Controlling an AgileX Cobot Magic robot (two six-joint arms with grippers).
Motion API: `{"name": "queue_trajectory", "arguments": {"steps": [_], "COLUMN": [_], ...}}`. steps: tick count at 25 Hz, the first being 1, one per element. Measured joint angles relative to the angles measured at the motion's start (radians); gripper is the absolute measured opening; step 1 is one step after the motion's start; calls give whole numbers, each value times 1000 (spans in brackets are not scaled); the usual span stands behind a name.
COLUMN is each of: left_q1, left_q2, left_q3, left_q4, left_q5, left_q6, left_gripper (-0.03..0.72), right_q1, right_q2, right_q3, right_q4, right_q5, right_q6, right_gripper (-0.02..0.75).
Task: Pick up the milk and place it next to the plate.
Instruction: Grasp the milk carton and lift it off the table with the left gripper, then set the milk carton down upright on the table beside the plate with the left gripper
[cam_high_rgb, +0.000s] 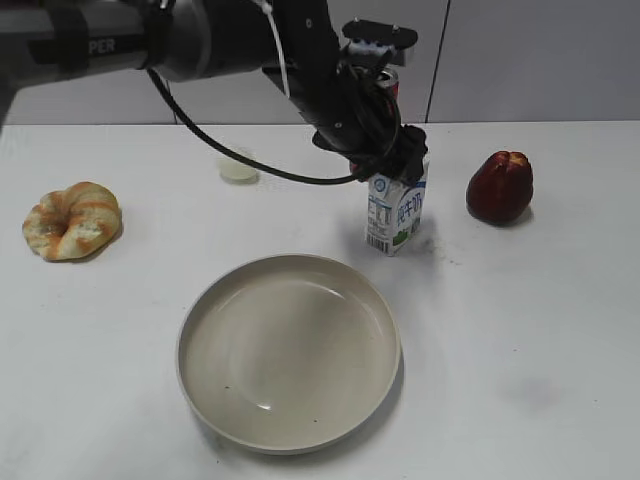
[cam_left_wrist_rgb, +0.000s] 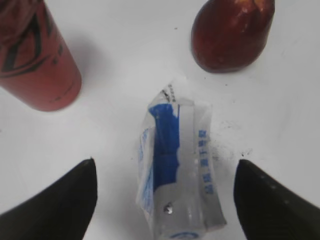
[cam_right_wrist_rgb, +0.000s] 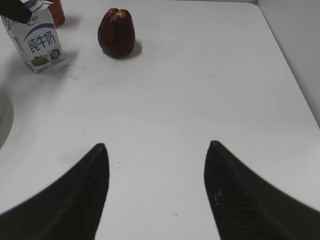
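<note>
The milk carton should go beside the plate. My left gripper will next pick the carton up by its blue-topped upper body (cam_high_rgb: 398, 195) (cam_left_wrist_rgb: 175, 160).
The milk (cam_high_rgb: 396, 214) is a small white carton with a blue top. It stands upright on the table just beyond the right rim of the beige plate (cam_high_rgb: 210, 300). My left gripper (cam_high_rgb: 398, 160) hangs right above the carton's top. In the left wrist view the jaws (cam_left_wrist_rgb: 165, 167) are open, with a gap between each fingertip and the milk (cam_left_wrist_rgb: 175, 165) between them. The milk also shows at the upper left of the right wrist view (cam_right_wrist_rgb: 37, 42). My right gripper (cam_right_wrist_rgb: 155, 147) is open and empty over bare table.
A red can (cam_left_wrist_rgb: 35, 55) stands just behind the milk, mostly hidden by my arm in the exterior view. A dark red fruit (cam_high_rgb: 499, 187) lies to the right. A bread ring (cam_high_rgb: 72, 221) lies at far left and a small pale object (cam_high_rgb: 239, 167) at the back.
</note>
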Motion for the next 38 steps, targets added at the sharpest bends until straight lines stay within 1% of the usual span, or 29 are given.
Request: {"name": "queue_trajectory", "arguments": {"steps": [6,10,14,17,20,22,26,35,38], "left_q1": [0,-2,-5,-5,-5,-5,-5,-5,-5], "left_q2": [56,85,104,107,107,107,107,109,91], "left_q3": [0,0,0,0,0,-1,-7,-79,-79], "left_q4": [-12,-21,-26,-27,-28,-28,-28,3,25], "left_q5": [-38,-67,-81,-96,-108,-108,-100,28,59], "left_q6": [0,-1,-1,-1,-1,-1,-1,-1,-1], "left_gripper": [628,580,514,440,345,312,307,306,305], "right_q1": [0,0,0,0,0,0,0,0,0], "right_q2": [0,0,0,0,0,0,0,0,0], "right_q3": [0,0,0,0,0,0,0,0,0], "right_q4": [0,0,0,0,0,0,0,0,0], "right_q5": [0,0,0,0,0,0,0,0,0], "right_q6": [0,0,0,0,0,0,0,0,0], "right_gripper": [459,459,459,459,459,459,459,459,459]}}
